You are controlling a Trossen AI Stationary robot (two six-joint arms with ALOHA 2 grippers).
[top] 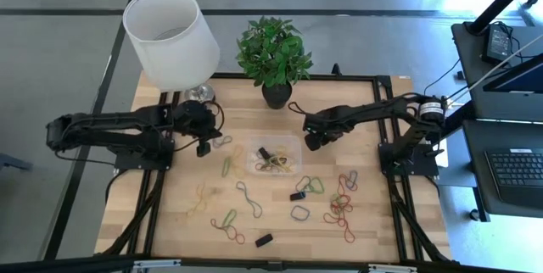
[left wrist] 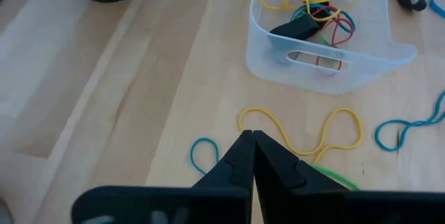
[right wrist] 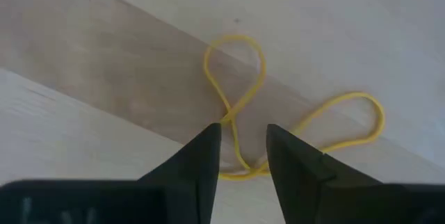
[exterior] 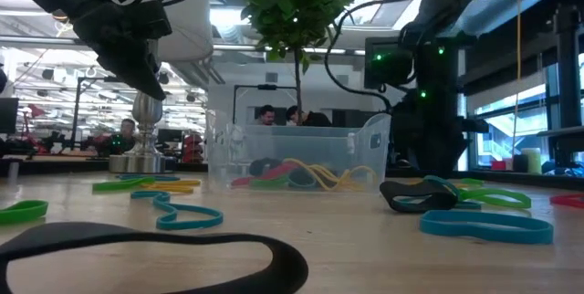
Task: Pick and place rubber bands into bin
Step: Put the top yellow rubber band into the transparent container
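Note:
My right gripper will next grab the twisted yellow band by its crossing parts to put it into the clear bin.
The clear bin sits mid-table and holds several rubber bands in yellow, red, blue and black. More rubber bands lie loose on the wood around it. My left gripper hovers shut to the left of the bin, above a yellow band and a blue one. My right gripper, just right of the bin, points down and is open. Its fingers stand on either side of a twisted yellow band lying flat on the table. I cannot tell whether they touch it.
A white-shaded lamp and a potted plant stand at the far edge behind the bin. Small black pieces lie among the bands on the near half. A wide black band lies close to the low camera.

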